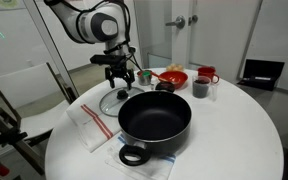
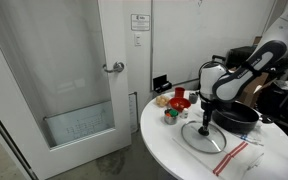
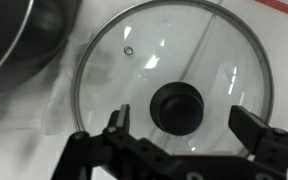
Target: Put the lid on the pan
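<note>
My fingers end above the sides of the knob and short of the glass lid (image 3: 174, 75), so I need to come down before I close my gripper on the dark knob (image 3: 176, 108).
The clear glass lid (image 3: 174, 75) with a metal rim and dark centre knob (image 3: 178, 107) lies flat on the white table; it shows in both exterior views (image 1: 112, 101) (image 2: 203, 138). The large black pan (image 1: 154, 118) with a loop handle stands beside it, seen also in an exterior view (image 2: 239, 114) and at the wrist view's top left (image 3: 19, 40). My gripper (image 3: 184, 118) is open, hovering just above the lid with a finger on each side of the knob, not touching it. It shows in both exterior views (image 1: 116, 80) (image 2: 207, 122).
A white cloth with red stripes (image 1: 89, 125) lies by the lid. A red bowl (image 1: 171, 77), a small dark cup (image 1: 200, 89), a red mug (image 1: 206, 75) and small items sit at the table's far side. A chair (image 1: 29, 85) and a glass door (image 2: 69, 70) stand nearby.
</note>
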